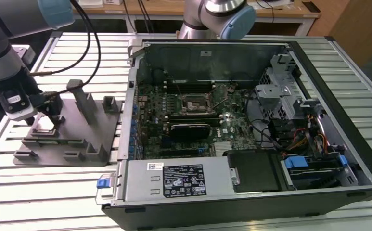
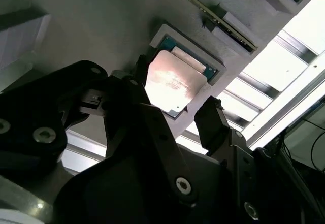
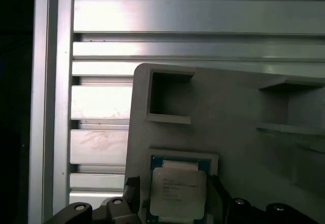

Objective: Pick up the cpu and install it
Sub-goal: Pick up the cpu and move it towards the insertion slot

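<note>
My gripper picks up the cpu by its open side edges next, since the pocket's raised side [image 3: 184, 153] runs along one end of the cpu [image 3: 177, 191].
The cpu [image 3: 177, 191] is a flat square chip with a shiny silver top. It lies in a shallow square pocket near the corner of the grey fixture plate [image 3: 244, 112]. In both wrist views my gripper [image 3: 175, 198] straddles it, one black finger on each side with a narrow gap to the chip's edges, so the jaws are open. The second wrist view shows the cpu [image 2: 172, 82] glinting between the fingertips [image 2: 210, 117] of the gripper [image 2: 175, 92]. In the exterior view the gripper [image 1: 41, 115] hangs low over the fixture plate [image 1: 70, 139] at the exterior view's left.
An open computer case [image 1: 339, 120] lies to the exterior view's right of the fixture, with the motherboard's empty socket [image 1: 194, 102] near its middle. Upright posts [image 1: 83, 98] stand on the fixture close to the gripper. A second arm [image 1: 227, 19] stands behind the case. The table is slatted aluminium [image 3: 193, 21].
</note>
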Controlling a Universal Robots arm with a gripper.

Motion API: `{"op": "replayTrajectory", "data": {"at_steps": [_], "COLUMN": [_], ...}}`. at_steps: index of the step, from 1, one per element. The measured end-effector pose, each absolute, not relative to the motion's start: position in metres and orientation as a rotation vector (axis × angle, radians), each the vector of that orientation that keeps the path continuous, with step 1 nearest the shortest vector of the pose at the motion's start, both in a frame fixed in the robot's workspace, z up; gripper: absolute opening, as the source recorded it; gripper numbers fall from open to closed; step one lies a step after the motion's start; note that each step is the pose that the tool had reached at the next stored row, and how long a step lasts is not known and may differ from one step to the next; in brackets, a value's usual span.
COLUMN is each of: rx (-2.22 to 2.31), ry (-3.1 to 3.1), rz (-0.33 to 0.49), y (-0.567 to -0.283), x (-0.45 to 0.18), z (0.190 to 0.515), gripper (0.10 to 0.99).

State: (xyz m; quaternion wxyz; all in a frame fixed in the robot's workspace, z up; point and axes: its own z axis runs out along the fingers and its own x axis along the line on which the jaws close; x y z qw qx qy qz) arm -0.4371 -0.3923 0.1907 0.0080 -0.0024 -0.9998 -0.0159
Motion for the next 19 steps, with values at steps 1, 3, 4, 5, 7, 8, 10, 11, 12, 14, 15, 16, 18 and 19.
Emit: {"op": "replayTrajectory", "data": {"at_steps": [1,3,4,5,7,8,10,11,12,14,15,16,18,19], "rx": [-0.012,-0.015,-0.016,-0.016,-0.016,-0.016,-0.016,-0.016,-0.016,-0.016,-0.016,-0.016,-0.016,-0.016], "ry": [-3.125,-3.125,-3.125,-3.125,-3.125,-3.125,-3.125,-3.125,-3.125,-3.125,-3.125,-3.125,-3.125,-3.125], "rz": [-0.049,-0.050,-0.050,-0.049,-0.049,-0.049,-0.049,-0.049,-0.048,-0.048,-0.048,-0.048,-0.048,-0.048], "y": [-0.3923,-0.3924,-0.3924,-0.3925,-0.3925,-0.3925,-0.3924,-0.3925,-0.3925,-0.3925,-0.3925,-0.3925,-0.3925,-0.3925], "x": [-0.4370,-0.4367,-0.4364,-0.4359,-0.4341,-0.4333,-0.4331,-0.4331,-0.4331,-0.4331,-0.4331,-0.4331,-0.4331,-0.4331], "z": [0.1905,0.1894,0.1888,0.1882,0.1873,0.1868,0.1852,0.1840,0.1828,0.1822,0.1821,0.1820,0.1819,0.1818], "gripper": [0.647,0.647,0.647,0.647,0.647,0.647,0.647,0.647,0.647,0.647,0.647,0.647,0.647,0.647]}}
